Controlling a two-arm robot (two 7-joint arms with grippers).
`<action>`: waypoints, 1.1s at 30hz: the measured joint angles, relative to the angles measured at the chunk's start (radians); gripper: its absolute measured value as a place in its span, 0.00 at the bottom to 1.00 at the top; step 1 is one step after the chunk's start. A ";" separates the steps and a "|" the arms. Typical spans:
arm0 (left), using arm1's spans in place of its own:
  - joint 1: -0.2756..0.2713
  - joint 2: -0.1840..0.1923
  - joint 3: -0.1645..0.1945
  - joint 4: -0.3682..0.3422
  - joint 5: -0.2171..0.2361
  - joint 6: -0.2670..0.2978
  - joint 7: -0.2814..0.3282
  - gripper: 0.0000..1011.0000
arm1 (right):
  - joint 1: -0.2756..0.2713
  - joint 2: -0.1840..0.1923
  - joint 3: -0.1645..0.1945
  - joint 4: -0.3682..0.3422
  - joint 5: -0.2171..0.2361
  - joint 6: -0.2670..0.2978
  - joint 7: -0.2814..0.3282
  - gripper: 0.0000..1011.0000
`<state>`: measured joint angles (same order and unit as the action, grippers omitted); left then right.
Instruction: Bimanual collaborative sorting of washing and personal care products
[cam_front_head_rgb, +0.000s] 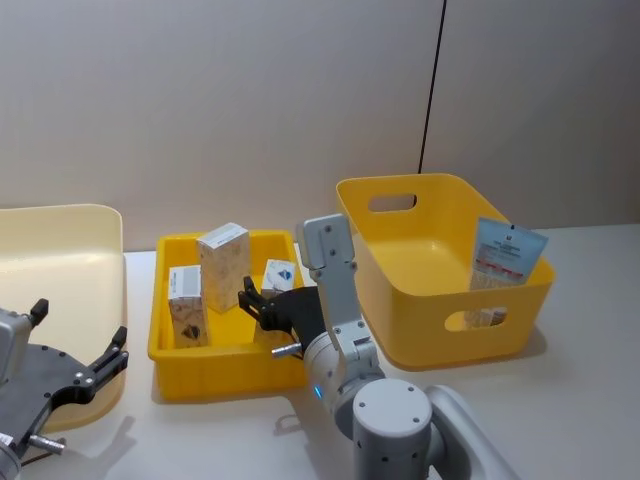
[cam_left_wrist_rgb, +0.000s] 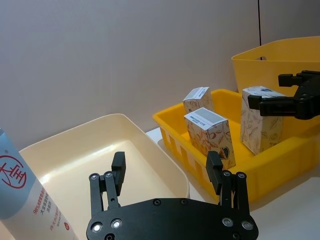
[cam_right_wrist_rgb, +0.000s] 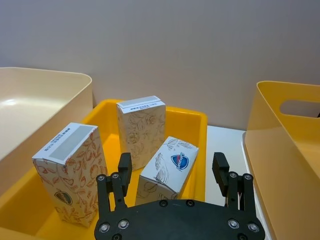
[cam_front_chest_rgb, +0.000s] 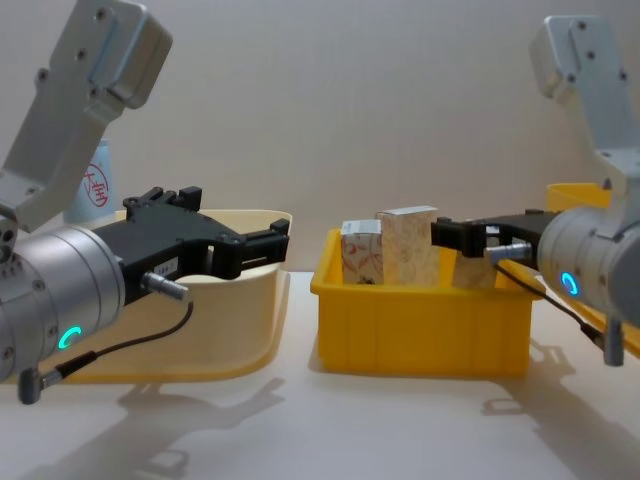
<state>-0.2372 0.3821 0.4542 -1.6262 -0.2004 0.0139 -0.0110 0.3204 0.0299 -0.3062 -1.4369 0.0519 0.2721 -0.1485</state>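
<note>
Next, my right gripper grabs the tilted cream marbled carton by its upright sides to sort it into the deep yellow bin (cam_front_head_rgb: 400, 260).
Three cream marbled cartons stand in the shallow yellow bin (cam_front_head_rgb: 200, 362): a tall one (cam_front_head_rgb: 223, 264), a front-left one (cam_front_head_rgb: 187, 305), and a tilted one with a blue logo (cam_right_wrist_rgb: 168, 169). My right gripper (cam_right_wrist_rgb: 172, 169) hangs open over the tilted carton, its fingers to either side and apart from it. My left gripper (cam_left_wrist_rgb: 166, 170) is open and holds nothing, in front of the cream tub (cam_left_wrist_rgb: 75, 155). One pale-blue tube (cam_front_head_rgb: 508, 256) leans inside the deep yellow bin (cam_front_head_rgb: 400, 260). Another tube with a red round mark (cam_left_wrist_rgb: 22, 197) stands inside the tub.
The cream tub (cam_front_head_rgb: 60, 260) sits at the left, the shallow bin in the middle, the deep bin with handle cutouts at the right. A plain wall runs close behind them. Bare tabletop (cam_front_head_rgb: 560, 420) lies at the front right.
</note>
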 joint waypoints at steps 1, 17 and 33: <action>0.000 0.000 0.000 0.000 0.000 0.000 0.000 0.99 | 0.001 -0.002 0.001 0.002 0.000 0.001 0.000 0.99; 0.000 0.000 0.000 0.000 0.000 0.000 0.000 0.99 | 0.013 -0.021 0.021 0.027 0.001 0.021 0.003 0.96; 0.000 0.000 0.000 0.000 0.000 0.000 0.000 0.99 | 0.016 -0.027 0.027 0.034 0.003 0.027 0.006 0.48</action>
<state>-0.2372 0.3821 0.4542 -1.6261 -0.2004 0.0139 -0.0110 0.3364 0.0025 -0.2794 -1.4028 0.0545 0.2988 -0.1429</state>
